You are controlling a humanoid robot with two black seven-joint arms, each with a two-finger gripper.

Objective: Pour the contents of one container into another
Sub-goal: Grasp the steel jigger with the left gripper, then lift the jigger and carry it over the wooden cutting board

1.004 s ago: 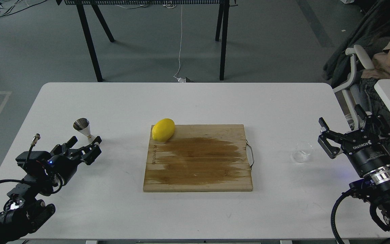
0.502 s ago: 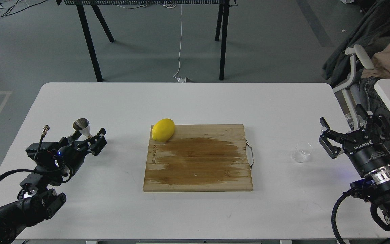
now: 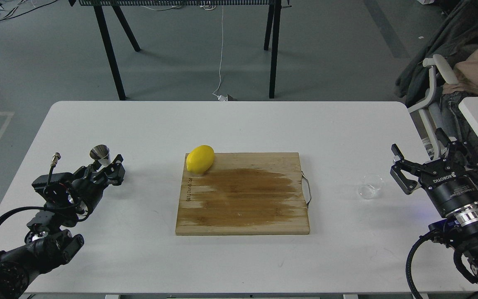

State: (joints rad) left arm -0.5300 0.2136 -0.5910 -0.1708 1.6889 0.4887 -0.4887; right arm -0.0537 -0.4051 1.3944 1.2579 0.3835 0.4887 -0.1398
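The jigger's top cone (image 3: 100,152) is wide and sloping, so my left gripper should grab the jigger around its narrower lower half next.
The steel hourglass jigger (image 3: 100,153) stands upright at the table's left side. My left gripper (image 3: 105,169) is closing on it, its fingers on either side of the jigger's lower half, which they hide. I cannot tell whether they touch it. The small clear glass cup (image 3: 370,185) stands on the table at the right, past the board's metal handle. My right gripper (image 3: 401,171) is open just to the right of the cup, a short gap away, with nothing between its fingers.
A wooden cutting board (image 3: 243,193) with a dark wet stain lies in the middle of the white table (image 3: 230,124). A yellow lemon (image 3: 200,158) rests on its far left corner. A chair (image 3: 434,91) with clothes stands beyond the right edge.
My left arm has moved forward to the jigger, so its fingers now flank the jigger's base. The right gripper and the cup have hardly moved.
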